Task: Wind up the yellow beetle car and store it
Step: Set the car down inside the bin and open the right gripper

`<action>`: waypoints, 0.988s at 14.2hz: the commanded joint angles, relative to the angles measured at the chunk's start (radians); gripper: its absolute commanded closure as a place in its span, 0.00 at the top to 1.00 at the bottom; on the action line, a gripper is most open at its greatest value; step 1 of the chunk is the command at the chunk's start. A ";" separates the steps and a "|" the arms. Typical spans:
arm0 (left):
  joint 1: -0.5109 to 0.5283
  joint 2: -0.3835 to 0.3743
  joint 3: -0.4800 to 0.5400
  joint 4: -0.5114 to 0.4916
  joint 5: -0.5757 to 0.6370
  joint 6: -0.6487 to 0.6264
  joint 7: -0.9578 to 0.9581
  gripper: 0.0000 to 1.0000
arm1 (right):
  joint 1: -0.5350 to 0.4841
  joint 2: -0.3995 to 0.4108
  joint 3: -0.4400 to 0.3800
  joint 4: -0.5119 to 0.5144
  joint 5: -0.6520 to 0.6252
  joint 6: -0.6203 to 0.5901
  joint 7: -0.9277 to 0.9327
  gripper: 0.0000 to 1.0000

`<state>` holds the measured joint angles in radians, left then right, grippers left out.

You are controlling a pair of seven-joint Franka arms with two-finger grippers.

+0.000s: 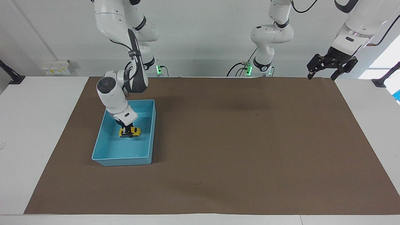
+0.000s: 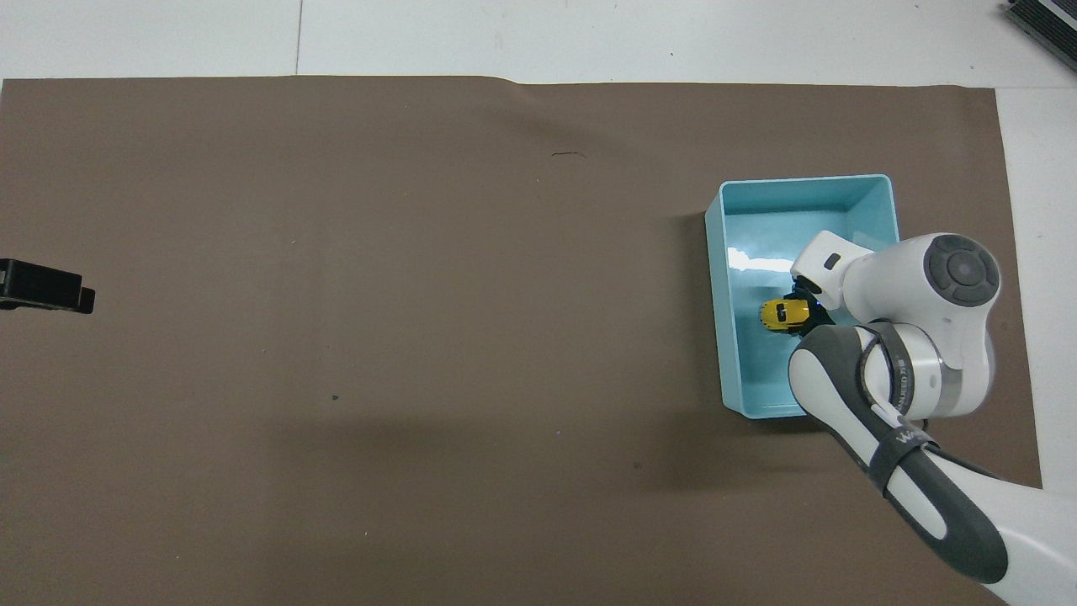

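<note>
I should let go of the yellow car [image 2: 778, 314] with my right gripper now, because the car sits low inside the blue tray in the overhead view and would stay in the tray.
The yellow beetle car [image 1: 133, 131] [image 2: 778, 314] is low inside the blue tray [image 1: 122, 161] [image 2: 716, 278], near its middle. My right gripper [image 1: 126, 133] [image 2: 799, 309] reaches down into the tray and is shut on the car, its dark fingers pinching the body. I cannot tell whether the wheels touch the tray floor. The right arm's wrist hides part of the tray in the overhead view. My left gripper [image 1: 322, 76] [image 2: 46, 288] waits open in the air over the left arm's end of the table, holding nothing.
A brown mat [image 1: 237, 140] [image 2: 379, 295] covers most of the white table, and the tray stands on it toward the right arm's end. Bare white table [image 1: 37, 125] borders the mat at both ends.
</note>
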<state>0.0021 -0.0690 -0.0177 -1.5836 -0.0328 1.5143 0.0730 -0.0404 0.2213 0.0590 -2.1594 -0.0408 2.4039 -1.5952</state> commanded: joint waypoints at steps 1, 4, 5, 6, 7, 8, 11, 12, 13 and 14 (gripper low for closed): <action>0.006 -0.018 -0.002 -0.013 0.001 -0.012 0.001 1.00 | -0.010 -0.010 0.007 -0.034 -0.011 0.044 -0.025 0.08; 0.006 -0.018 -0.002 -0.012 0.001 -0.012 0.001 1.00 | -0.012 -0.002 0.007 -0.039 -0.011 0.055 -0.025 0.08; 0.006 -0.018 -0.002 -0.012 0.001 -0.012 0.001 1.00 | -0.010 0.000 0.007 -0.039 -0.011 0.057 -0.025 0.08; 0.006 -0.018 -0.002 -0.013 0.001 -0.012 0.001 1.00 | -0.010 0.000 0.007 -0.040 -0.011 0.057 -0.025 0.08; 0.006 -0.018 -0.002 -0.012 0.001 -0.012 0.001 1.00 | -0.010 0.000 0.007 -0.040 -0.011 0.055 -0.023 0.18; 0.006 -0.018 -0.002 -0.012 0.002 -0.012 0.001 1.00 | -0.010 0.000 0.007 -0.039 -0.011 0.054 -0.019 0.44; 0.006 -0.018 -0.002 -0.012 0.002 -0.012 0.001 1.00 | -0.012 0.000 0.007 -0.037 -0.011 0.043 -0.008 1.00; 0.006 -0.020 -0.002 -0.012 0.001 -0.012 0.001 1.00 | -0.010 0.000 0.007 -0.037 -0.011 0.041 -0.009 1.00; 0.006 -0.018 -0.002 -0.012 0.002 -0.012 0.001 1.00 | -0.010 0.000 0.007 -0.036 -0.011 0.041 -0.011 1.00; 0.006 -0.018 -0.002 -0.012 0.001 -0.012 0.001 1.00 | -0.010 0.000 0.007 -0.034 -0.011 0.040 -0.012 1.00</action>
<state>0.0021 -0.0690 -0.0177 -1.5836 -0.0328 1.5142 0.0730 -0.0404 0.2233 0.0590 -2.1840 -0.0408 2.4303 -1.5952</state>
